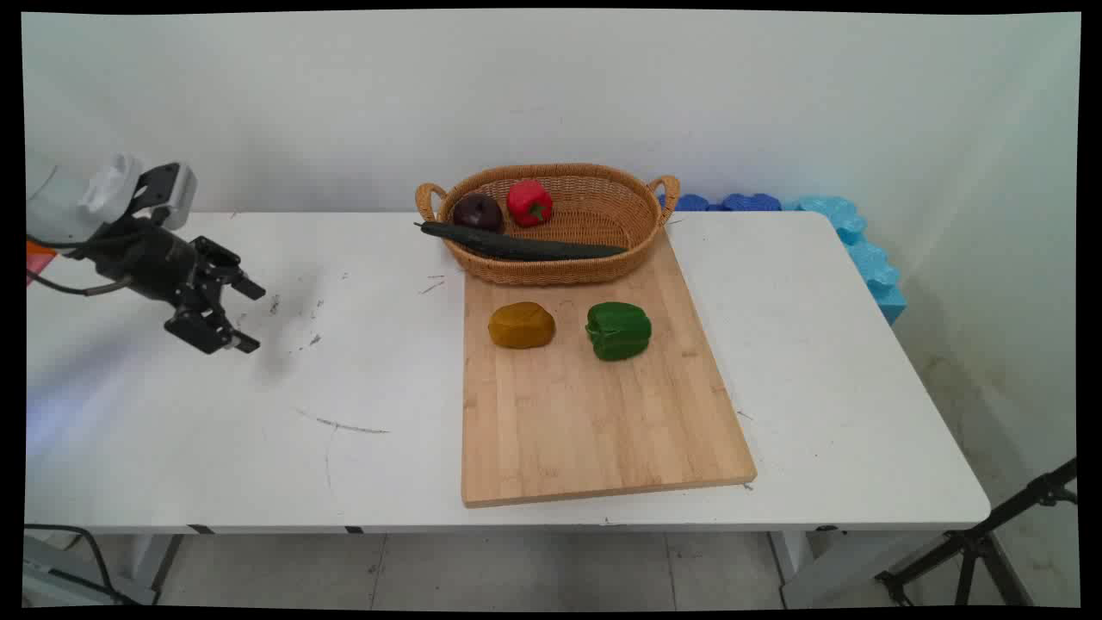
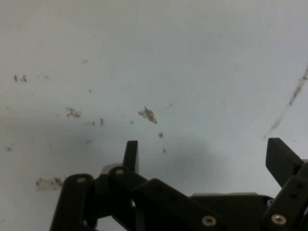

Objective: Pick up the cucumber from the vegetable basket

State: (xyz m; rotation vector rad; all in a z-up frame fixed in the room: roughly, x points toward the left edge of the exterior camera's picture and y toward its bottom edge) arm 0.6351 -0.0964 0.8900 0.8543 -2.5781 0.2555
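My gripper grabs the long dark green cucumber by its middle next, to lift the cucumber from the wicker basket.
My black gripper hangs open over the bare left part of the white table, holding nothing. In the hand view the gripper shows its two fingers spread wide above scuffed white tabletop. A wooden cutting board lies well to the right of the gripper. On it sit a yellow-brown potato-like lump and a green bell pepper. Behind them a wicker basket holds a dark purple round fruit, a red pepper and a long dark cucumber lying across its front rim.
Blue foam blocks line the table's far right corner against the wall. A black tripod leg stands on the floor at the lower right. Dark scuff marks dot the table near the gripper.
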